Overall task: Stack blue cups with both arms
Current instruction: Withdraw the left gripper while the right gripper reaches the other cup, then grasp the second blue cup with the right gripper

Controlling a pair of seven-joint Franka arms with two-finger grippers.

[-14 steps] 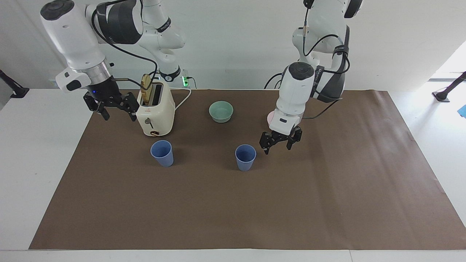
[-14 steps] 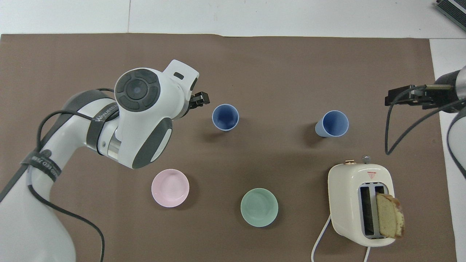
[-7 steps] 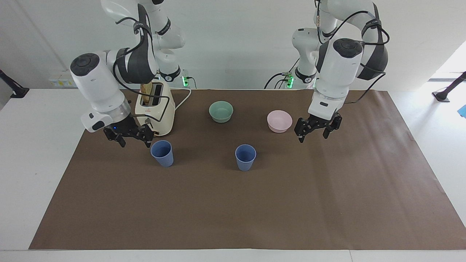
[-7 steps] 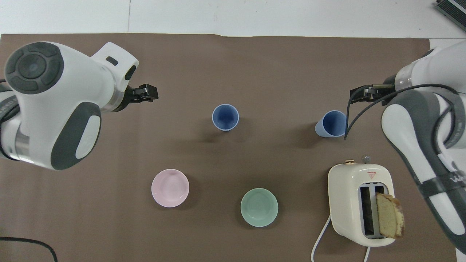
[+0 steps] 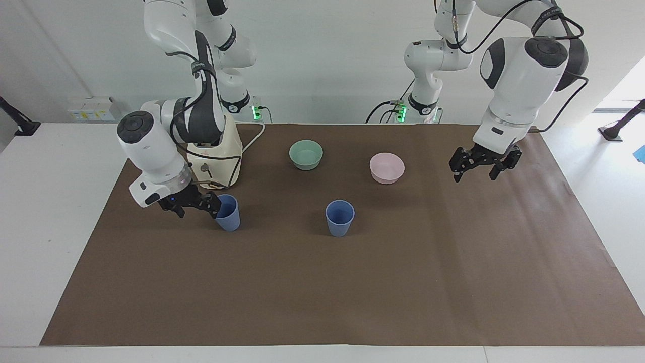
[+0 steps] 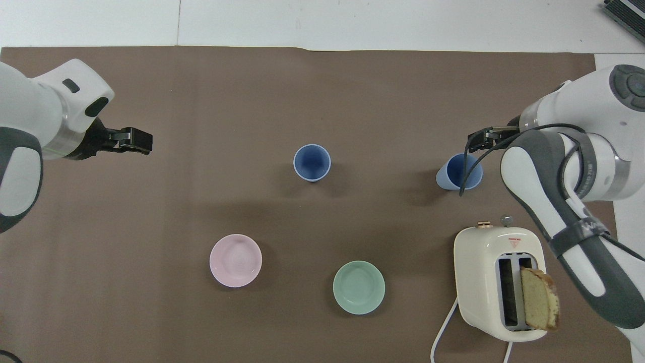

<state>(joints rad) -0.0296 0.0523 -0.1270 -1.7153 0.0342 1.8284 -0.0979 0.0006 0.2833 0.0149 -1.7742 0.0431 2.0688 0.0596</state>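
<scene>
The blue cup is beside the toaster. My right gripper will grab it by its rim [image 6: 450, 161] next to stack it into the other blue cup [image 6: 312, 162].
Two blue cups stand upright and apart on the brown mat. One blue cup [image 5: 340, 218] [image 6: 312, 162] is at the middle. The other blue cup [image 5: 229, 216] [image 6: 455, 174] stands just farther from the robots than the toaster. My right gripper [image 5: 195, 205] [image 6: 479, 136] is open and low, close beside this cup toward the right arm's end, one finger overlapping its rim. I cannot tell whether it touches. My left gripper [image 5: 474, 174] [image 6: 137, 140] hangs open and empty over bare mat toward the left arm's end.
A cream toaster [image 5: 217, 151] [image 6: 496, 275] with a bread slice in one slot stands near the right arm's base. A mint-green bowl [image 5: 306, 154] [image 6: 359, 287] and a pink bowl [image 5: 387, 167] [image 6: 235, 260] sit nearer to the robots than the middle cup.
My right gripper came down from beside the toaster to the cup next to it. My left gripper pulled away from the middle cup toward the left arm's end. Neither cup moved.
</scene>
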